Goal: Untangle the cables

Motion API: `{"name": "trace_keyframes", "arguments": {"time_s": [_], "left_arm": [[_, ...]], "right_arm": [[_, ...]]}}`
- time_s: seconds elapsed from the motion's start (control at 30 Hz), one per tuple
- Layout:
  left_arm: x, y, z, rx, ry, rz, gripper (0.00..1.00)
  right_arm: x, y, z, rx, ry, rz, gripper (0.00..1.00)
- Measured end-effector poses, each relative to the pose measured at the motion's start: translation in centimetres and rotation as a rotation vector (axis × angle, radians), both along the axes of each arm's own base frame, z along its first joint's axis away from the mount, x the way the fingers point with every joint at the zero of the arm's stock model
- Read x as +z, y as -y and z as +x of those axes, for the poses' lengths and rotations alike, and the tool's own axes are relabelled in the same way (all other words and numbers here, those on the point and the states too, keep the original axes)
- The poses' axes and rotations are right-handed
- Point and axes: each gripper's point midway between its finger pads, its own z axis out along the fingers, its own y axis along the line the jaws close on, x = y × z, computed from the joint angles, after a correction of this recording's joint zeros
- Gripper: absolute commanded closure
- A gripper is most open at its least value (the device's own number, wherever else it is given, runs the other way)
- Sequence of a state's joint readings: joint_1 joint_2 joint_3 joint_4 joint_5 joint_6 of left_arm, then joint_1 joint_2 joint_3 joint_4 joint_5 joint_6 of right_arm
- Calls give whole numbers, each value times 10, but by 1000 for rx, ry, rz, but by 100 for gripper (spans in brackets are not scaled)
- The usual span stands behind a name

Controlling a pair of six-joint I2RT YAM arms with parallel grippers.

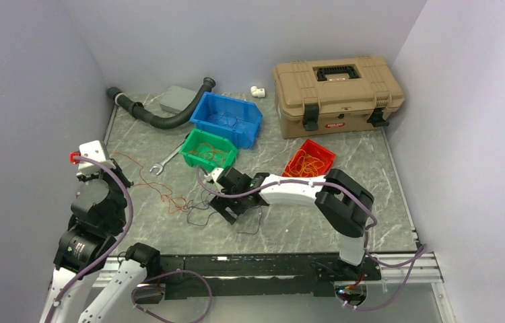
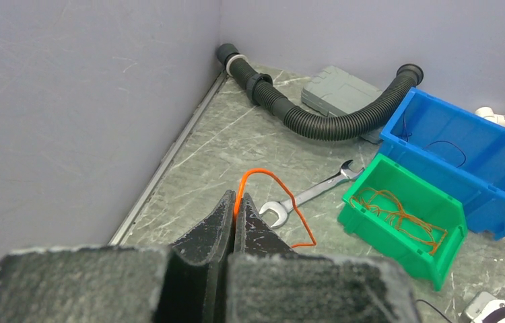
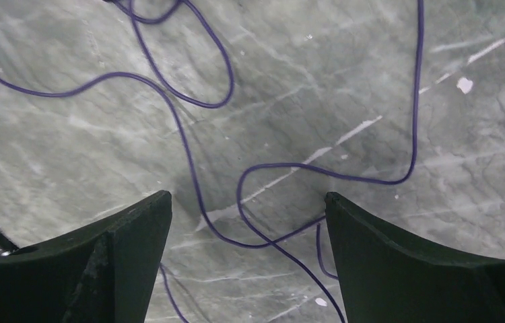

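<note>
My right gripper should next grab the purple cable's crossing parts, so its loops stay free to untangle from the orange cable.
My left gripper [image 2: 234, 205] is shut on the end of an orange cable [image 2: 283, 192], which loops out over the table beside the wrench. In the top view the left gripper [image 1: 107, 160] is at the far left, and the orange cable [image 1: 149, 183] trails right into a small tangle. Thin dark purple cables [image 3: 189, 155] lie in loose loops on the table. My right gripper [image 3: 248, 202] is open just above them with a strand between its fingers, touching nothing. It is at the table's middle in the top view [image 1: 226, 205]. More orange cables lie in the green bin [image 1: 208, 149] and the red bin [image 1: 309, 160].
A blue bin [image 1: 226, 118] holding dark wires stands behind the green one. A wrench [image 1: 167, 160] lies left of the green bin. A black corrugated hose [image 1: 159, 114], a grey box [image 1: 179, 99], a white fitting [image 1: 258, 91] and a tan toolbox [image 1: 337, 94] line the back.
</note>
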State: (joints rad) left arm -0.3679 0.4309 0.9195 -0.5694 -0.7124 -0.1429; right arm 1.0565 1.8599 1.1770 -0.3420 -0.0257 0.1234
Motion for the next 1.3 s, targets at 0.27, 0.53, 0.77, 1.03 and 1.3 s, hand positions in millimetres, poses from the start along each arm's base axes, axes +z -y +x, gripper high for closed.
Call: {"name": "trace_keyframes", "arguments": {"time_s": [0.27, 0.53, 0.77, 1.03, 1.3], "left_arm": [[3, -8, -4, 46, 8, 11, 100], [12, -20, -9, 111, 36, 18, 100], [22, -48, -28, 297, 72, -7, 100], [27, -77, -56, 505, 122, -46, 100], [26, -76, -56, 500, 142, -71, 95]], "right_arm": [[-8, 15, 2, -41, 51, -77, 38], [-9, 38, -7, -125, 75, -96, 100], [3, 110, 18, -466, 160, -211, 100], [90, 237, 66, -1132, 254, 114, 100], [169, 284, 58, -1361, 373, 485, 100]]}}
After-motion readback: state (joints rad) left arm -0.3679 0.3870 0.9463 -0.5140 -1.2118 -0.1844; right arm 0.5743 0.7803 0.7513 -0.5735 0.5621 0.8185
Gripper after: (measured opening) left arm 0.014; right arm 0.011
